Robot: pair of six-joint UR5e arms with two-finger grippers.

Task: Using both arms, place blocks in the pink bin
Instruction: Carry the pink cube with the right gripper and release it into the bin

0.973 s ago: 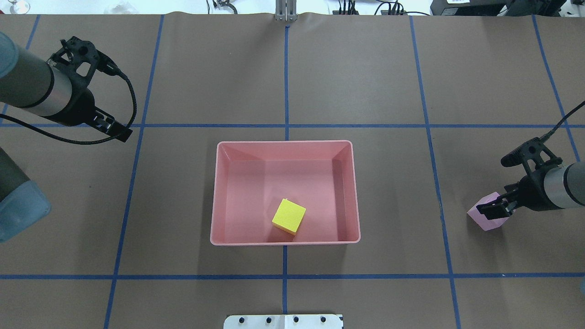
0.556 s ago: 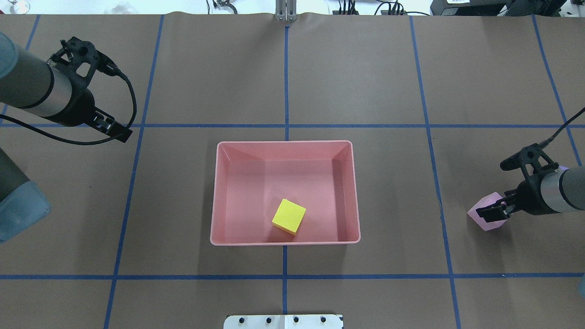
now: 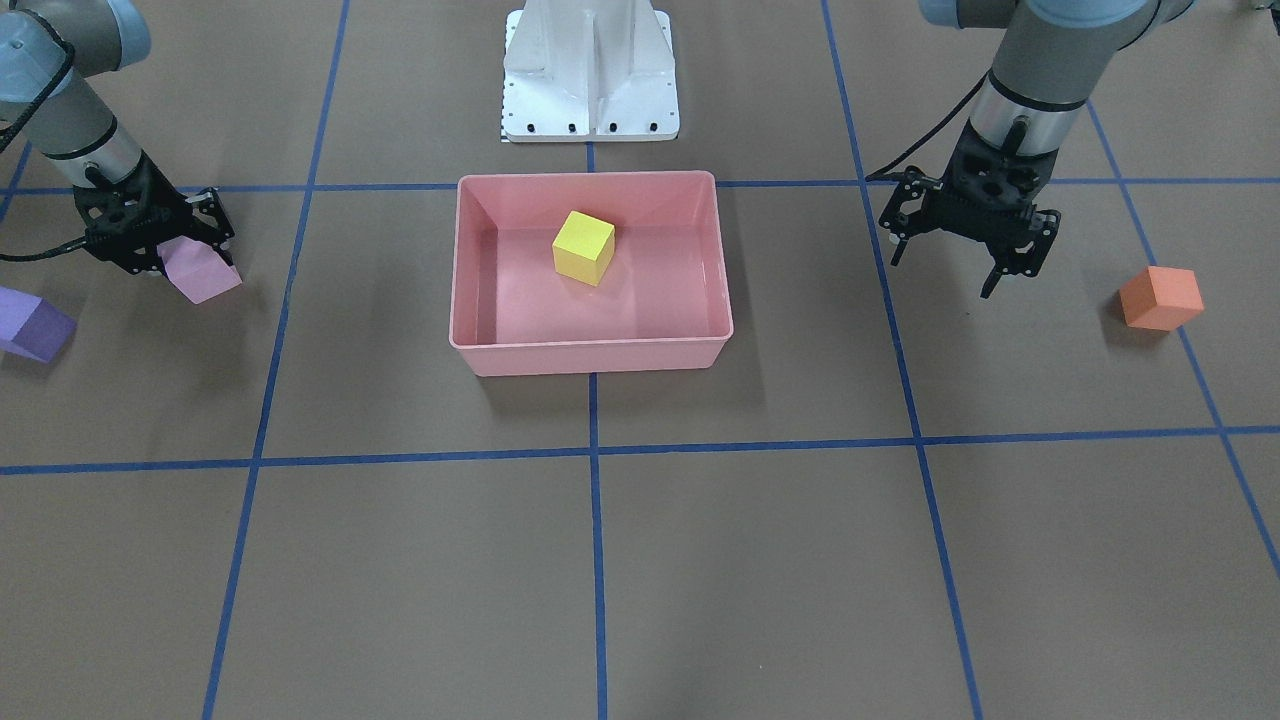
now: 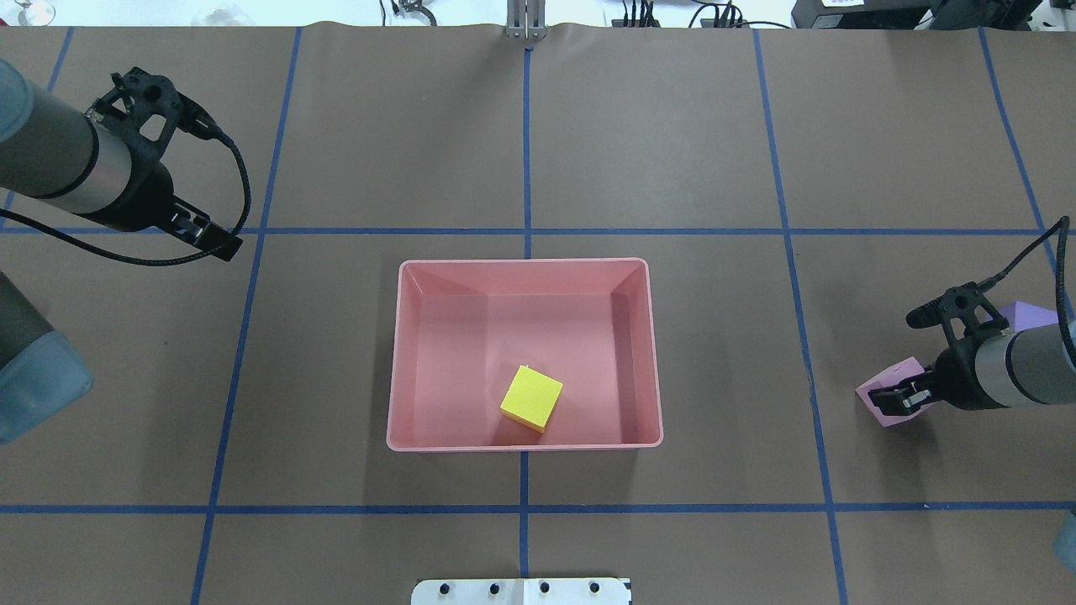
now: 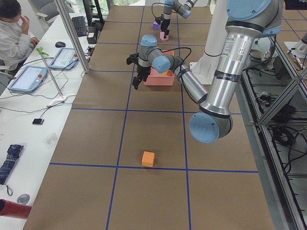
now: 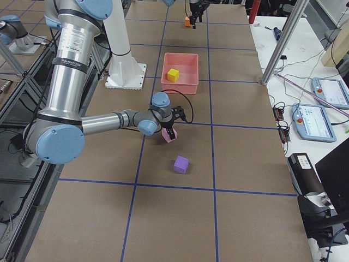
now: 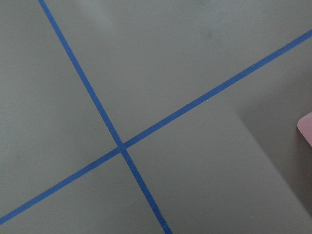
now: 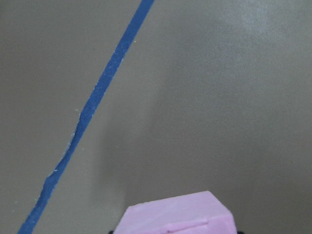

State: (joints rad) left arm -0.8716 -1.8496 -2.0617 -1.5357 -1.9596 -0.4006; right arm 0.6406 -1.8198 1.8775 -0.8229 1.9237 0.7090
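The robot's left gripper will next grab the orange cube by its sides to place it into the pink bin.
The pink bin (image 4: 521,442) sits mid-table with the yellow-green block (image 4: 531,397) inside, near its wall on the pedestal side. My right gripper (image 4: 898,398) is shut on the light pink block (image 4: 880,397), held tilted just above the table far right of the bin; the front view shows this too (image 3: 205,277). The purple block (image 4: 1031,314) lies beyond it. My left gripper (image 3: 945,268) is open and empty, hovering left of the bin. The orange block (image 3: 1160,298) lies further out on that side and is out of the overhead view.
The white pedestal base (image 3: 590,75) stands behind the bin (image 3: 590,356). Blue tape lines cross the brown table cover. An operator sits at a side desk in the left side view (image 5: 12,36).
My right wrist has come down toward the table, which uncovers the purple block. The light pink block is now between the jaws. The left arm has barely moved.
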